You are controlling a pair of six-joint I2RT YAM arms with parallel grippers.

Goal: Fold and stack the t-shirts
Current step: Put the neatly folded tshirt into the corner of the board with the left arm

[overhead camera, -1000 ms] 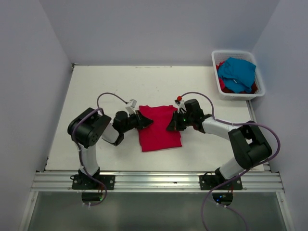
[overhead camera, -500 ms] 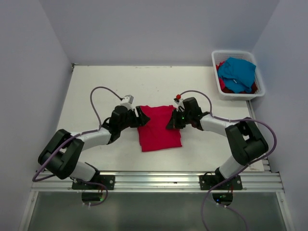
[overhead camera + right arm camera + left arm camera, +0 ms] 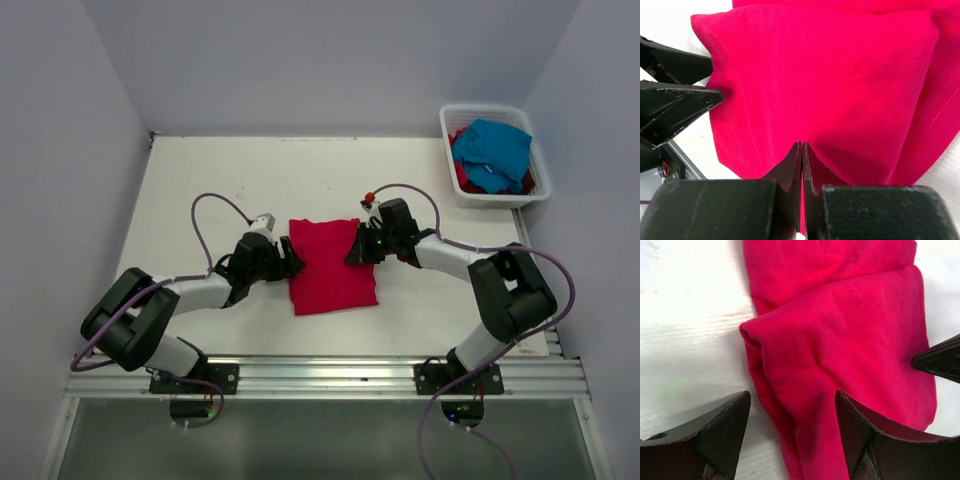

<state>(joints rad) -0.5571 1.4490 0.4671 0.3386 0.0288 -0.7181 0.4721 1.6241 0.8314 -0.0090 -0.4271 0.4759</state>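
Next, my left gripper grips the crimson red t-shirt's folded edge (image 3: 295,265) (image 3: 781,413), layers together, to slide the shirt still folded across the table for stacking.
A crimson red t-shirt (image 3: 332,268) lies folded into a rectangle in the middle of the white table (image 3: 200,190). My left gripper (image 3: 291,262) is open at the shirt's left edge. In the left wrist view its jaws (image 3: 792,395) straddle the folded edge of the red cloth (image 3: 850,340) without pinching it. My right gripper (image 3: 353,254) is shut at the shirt's right upper edge. The right wrist view shows a sliver of red cloth (image 3: 830,75) between its closed fingertips (image 3: 802,145). A turquoise blue t-shirt (image 3: 492,148) lies on more red cloth (image 3: 462,176) in the basket.
The white slatted basket (image 3: 447,125) stands at the table's back right corner. Grey walls close in the table on three sides. A metal rail (image 3: 320,375) with both arm bases runs along the near edge.
My left gripper has opened and let go of the shirt's left edge, and its elbow has swung out to the left. The right gripper has stayed shut in place.
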